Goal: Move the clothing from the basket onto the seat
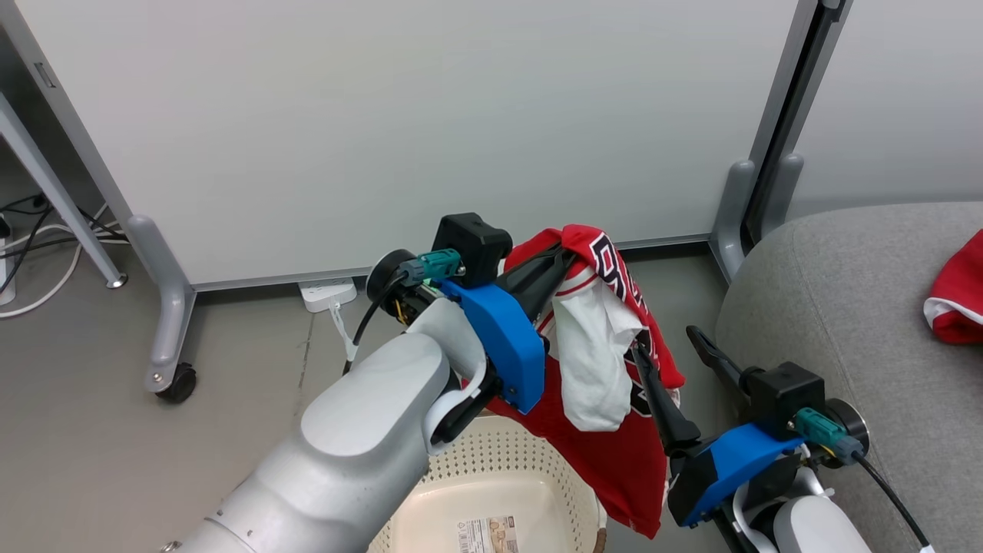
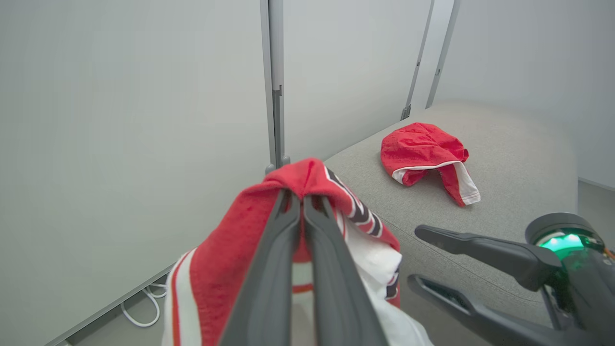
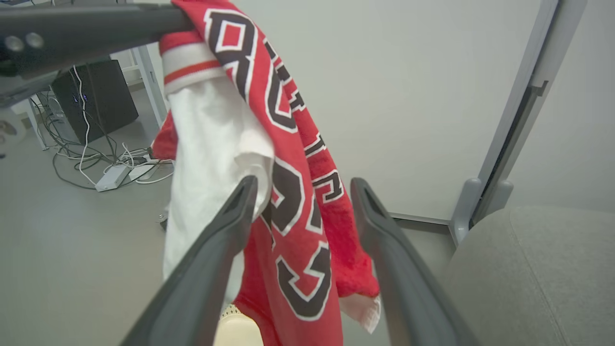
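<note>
The jersey should go over to the seat (image 1: 848, 359) next, so my right gripper will take hold of it by its lettered red fold.
The striped jersey (image 1: 607, 453) with dark lettering hangs above the basket (image 1: 491, 461), pinched at its top fold by my left gripper (image 1: 564, 257), which is shut on it. The left wrist view looks along the left gripper (image 2: 298, 194) into the red fold of the jersey (image 2: 230, 250). My right gripper (image 1: 664, 342) stands open at the jersey's right edge. In its own view the jersey (image 3: 293, 240) hangs just beyond the spread right gripper (image 3: 303, 185). A plain red garment (image 2: 423, 149) with white edging lies on the grey seat (image 2: 519, 158), which is to my right (image 1: 845, 307).
White partition panels on wheeled grey feet (image 1: 173, 369) stand close behind. A power strip (image 1: 326, 292) and cables lie on the floor at the panel's base. A dark box (image 3: 93, 96) with more cables sits further left. A paper label (image 1: 488, 534) lies inside the basket.
</note>
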